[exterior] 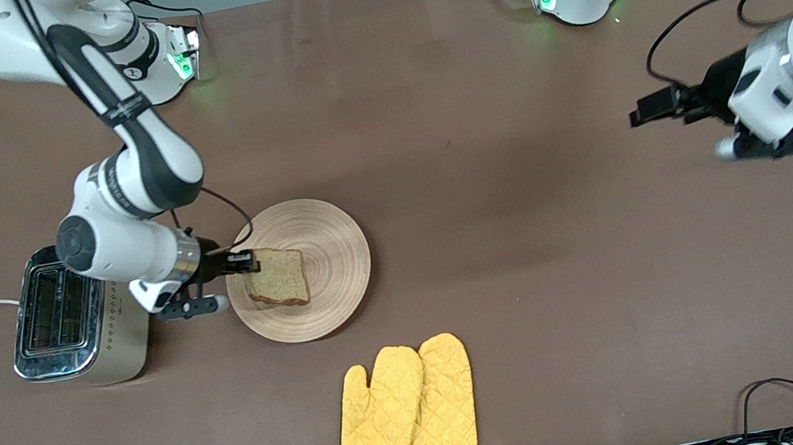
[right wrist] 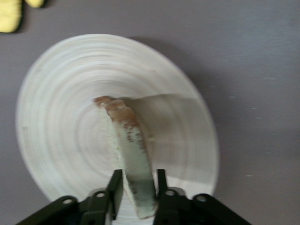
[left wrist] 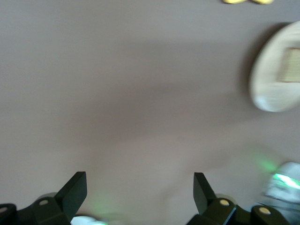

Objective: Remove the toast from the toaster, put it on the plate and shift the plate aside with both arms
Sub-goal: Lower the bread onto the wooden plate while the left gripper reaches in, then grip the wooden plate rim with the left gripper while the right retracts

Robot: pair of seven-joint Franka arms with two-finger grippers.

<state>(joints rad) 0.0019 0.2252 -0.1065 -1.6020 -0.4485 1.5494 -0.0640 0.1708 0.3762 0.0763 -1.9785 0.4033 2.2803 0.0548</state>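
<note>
I should grab the round wooden plate by its rim (exterior: 365,246) with my left gripper. Then the plate can move aside with the toast (exterior: 277,278) on it.
The toast (exterior: 277,278), a light brown slice with a darker crust, is held at one edge by my right gripper (exterior: 249,262) over the round beige wooden plate (exterior: 330,238). In the right wrist view the toast (right wrist: 126,140) stands on edge between the shut fingers of my right gripper (right wrist: 139,180), above the plate (right wrist: 56,117). I cannot tell whether it touches the plate. My left gripper (exterior: 642,110) is open and empty, up over bare table at the left arm's end. In the left wrist view my left gripper (left wrist: 140,180) has its fingers wide apart, and the plate (left wrist: 267,79) shows far off.
A silver two-slot toaster (exterior: 66,317) stands beside the plate toward the right arm's end, close under the right wrist. Two yellow quilted oven mitts (exterior: 408,404) lie nearer to the front camera than the plate. A brown cloth covers the table.
</note>
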